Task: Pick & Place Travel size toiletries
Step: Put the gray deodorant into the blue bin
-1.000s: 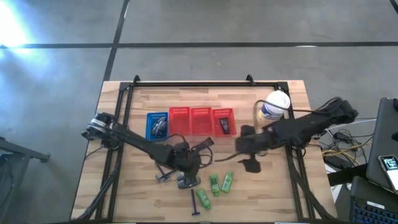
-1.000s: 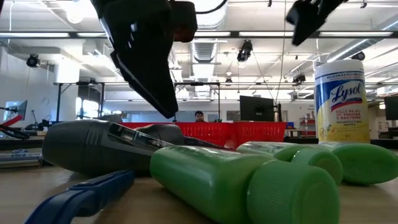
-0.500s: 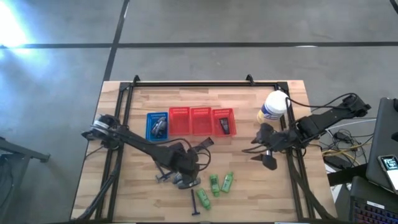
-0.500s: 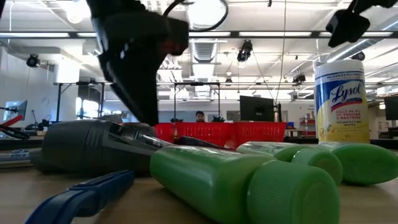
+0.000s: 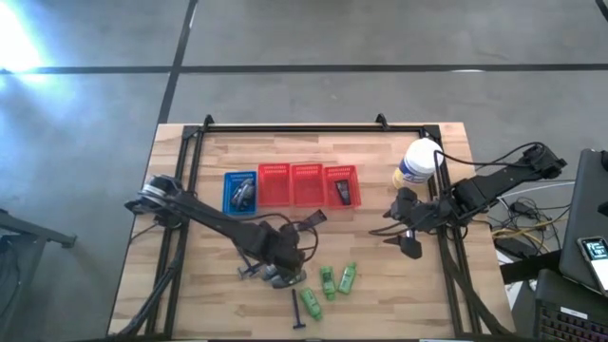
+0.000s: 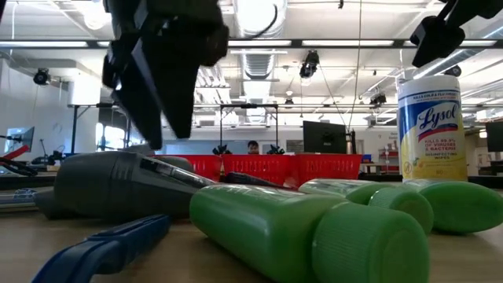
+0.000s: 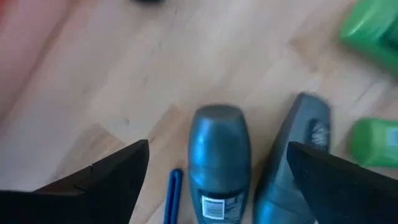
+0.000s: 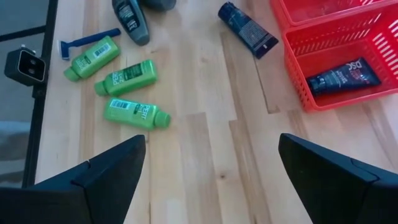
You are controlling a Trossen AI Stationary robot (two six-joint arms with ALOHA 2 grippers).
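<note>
The left gripper takes hold of the grey bottle by its body (image 7: 219, 168) next, to sort the toiletries into the blue basket.
Two grey-silver oval bottles (image 7: 219, 155) (image 7: 300, 163) lie side by side on the wood near the table's near edge, with a blue razor (image 7: 173, 194) beside them. My left gripper (image 7: 217, 146) hangs open just above them, pointing down, one finger on each side of the left bottle. Three green bottles (image 5: 328, 281) (image 5: 348, 276) (image 5: 311, 303) lie to their right. A dark razor stick (image 5: 296, 310) lies nearer the edge, and a dark tube (image 8: 247, 28) lies by the baskets. My right gripper (image 8: 211, 140) is open, raised near the right edge (image 5: 407, 242).
A blue basket (image 5: 228, 180) holding grey items and three red baskets (image 5: 307, 169) stand in a row mid-table; the rightmost red one holds a dark tube (image 8: 342, 76). The white tub with a yellow label (image 5: 418, 161) stands at the right. Bare wood lies between the baskets and my right gripper.
My right gripper has drawn back from beside the red baskets toward the table's right edge, staying open. My left gripper has shifted a little to the left, over the grey bottles, and has turned about its axis. One grey bottle has shifted a little to the left; nothing else on the table has moved.
</note>
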